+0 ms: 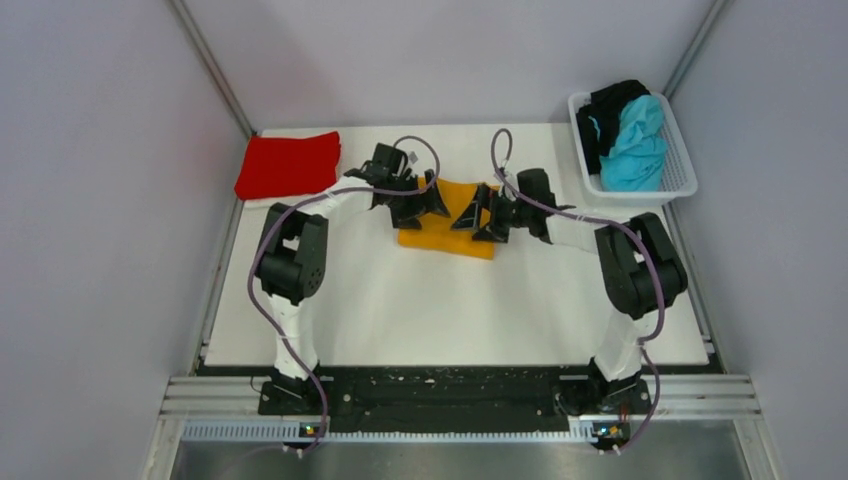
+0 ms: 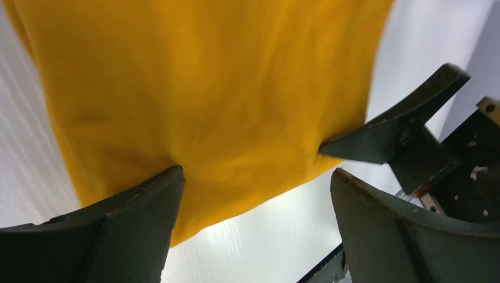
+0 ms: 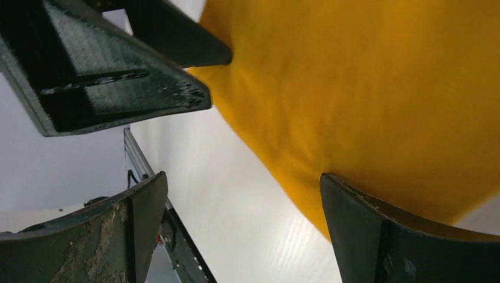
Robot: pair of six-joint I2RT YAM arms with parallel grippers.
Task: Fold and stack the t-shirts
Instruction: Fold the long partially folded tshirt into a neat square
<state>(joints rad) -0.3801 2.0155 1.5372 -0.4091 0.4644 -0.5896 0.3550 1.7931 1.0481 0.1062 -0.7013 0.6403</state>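
Note:
My left gripper grabs the still folded orange-yellow t-shirt by its side edge facing the red t-shirt next, layers together, to stack it.
The orange-yellow t-shirt lies folded small on the white table at the back middle. It also shows in the left wrist view and the right wrist view. My left gripper is open over its left part, one finger pressing the cloth. My right gripper is open over its right part, one finger on the cloth. The red t-shirt lies folded at the back left. The turquoise t-shirt and the black t-shirt are bundled in the basket.
A white basket stands at the back right corner. Grey walls close in the table on three sides. The two grippers are close together, fingers facing each other. The table has bare white surface in front of the shirt.

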